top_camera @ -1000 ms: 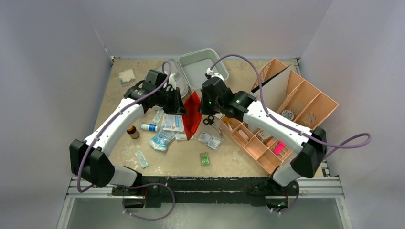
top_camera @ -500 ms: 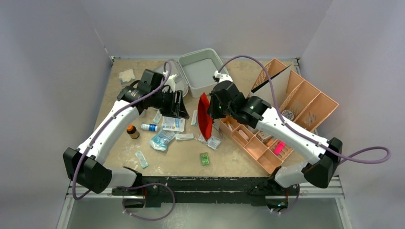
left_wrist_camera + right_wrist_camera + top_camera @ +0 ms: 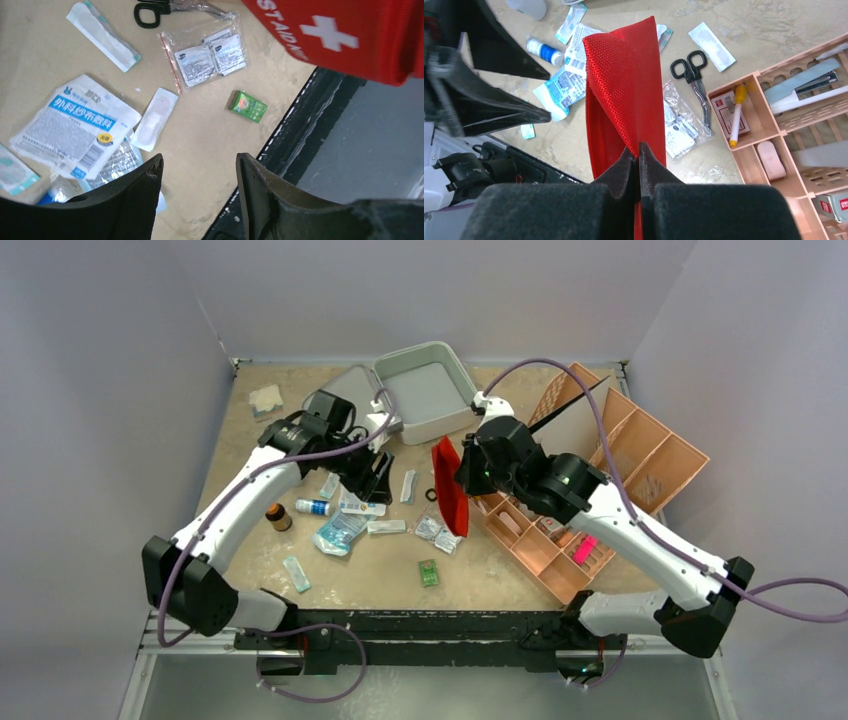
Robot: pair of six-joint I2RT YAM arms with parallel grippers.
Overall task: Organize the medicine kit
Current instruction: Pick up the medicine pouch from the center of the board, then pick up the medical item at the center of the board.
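My left gripper should pack the plaster strip into the red first-aid pouch (image 3: 450, 490), so it should first grab the strip by its flat middle (image 3: 387, 526).
The medicine kit (image 3: 425, 390), a pale grey clamshell case, lies open at the back middle of the table, grey inside. My right gripper (image 3: 639, 148) is shut on the edge of a red first-aid pouch (image 3: 624, 85) and holds it hanging above the table (image 3: 449, 485). The pouch's white cross shows in the left wrist view (image 3: 340, 30). My left gripper (image 3: 199, 157) is open and empty, left of the pouch (image 3: 378, 475), over loose packets.
Scissors (image 3: 691, 70), a zip bag of wipes (image 3: 207, 55), a gauze packet (image 3: 75, 125), a plaster strip (image 3: 155, 119) and a green box (image 3: 247, 106) lie scattered. A brown bottle (image 3: 277, 516) stands left. An orange compartmented tray (image 3: 560, 540) fills the right.
My left gripper opened and let go of the red pouch, then moved a little toward the front. My right gripper carried the pouch to the right, toward the orange tray.
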